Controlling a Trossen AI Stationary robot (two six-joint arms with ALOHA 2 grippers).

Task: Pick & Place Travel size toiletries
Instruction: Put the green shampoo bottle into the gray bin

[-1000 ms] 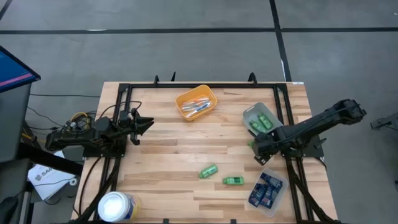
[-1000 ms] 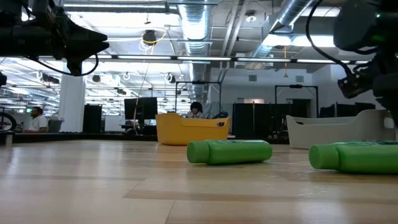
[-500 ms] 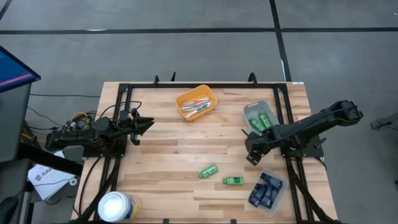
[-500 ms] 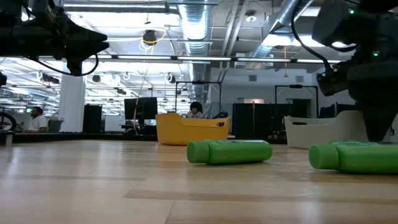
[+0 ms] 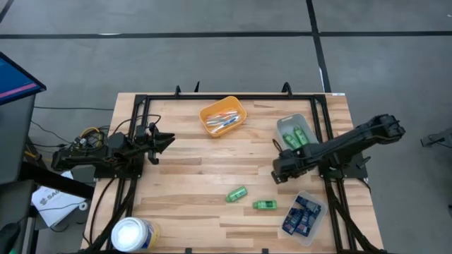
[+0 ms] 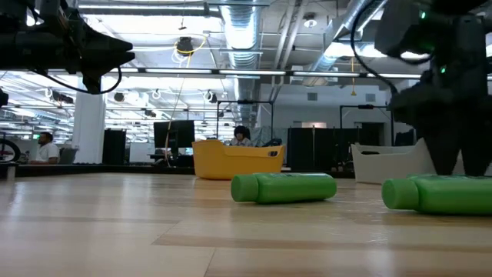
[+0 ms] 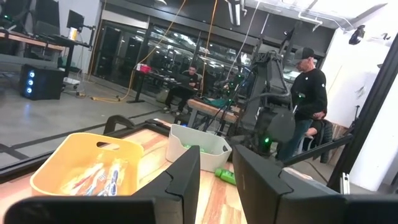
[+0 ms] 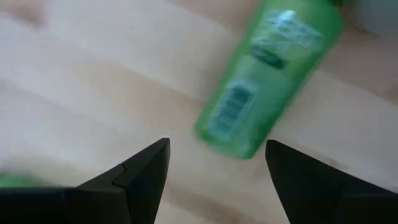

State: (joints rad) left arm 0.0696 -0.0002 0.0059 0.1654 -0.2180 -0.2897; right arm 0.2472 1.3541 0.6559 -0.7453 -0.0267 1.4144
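Observation:
My right gripper would miss now, with only wood between its fingers; it needs to move toward the green bottle's near end [image 8: 227, 140] first, then close on it.
Two small green bottles [image 5: 236, 193] [image 5: 265, 204] lie on their sides on the wooden table, near its front edge. More green bottles lie in the grey tray [image 5: 285, 127] at the right. My right gripper [image 5: 277, 171] points down, open, between that tray and the loose bottles. In the right wrist view one green bottle [image 8: 270, 74] lies on the wood beyond the open fingers [image 8: 217, 146], untouched. The orange tray [image 5: 222, 116] holds thin sticks. Dark navy packets fill the clear tray [image 5: 302, 215]. My left gripper [image 5: 168, 140] waits at the table's left, open and holding nothing [image 7: 216, 168].
A large round white tub [image 5: 134, 234] stands at the near left corner. A black frame [image 5: 141, 99] runs along the table's edges. Bare wood lies in the middle between the two arms. People show in the room beyond the table.
My right gripper has moved toward the table's left edge, away from the grey tray and toward the loose green bottles, rolling about its own axis as it went. The bottles have stayed where they were.

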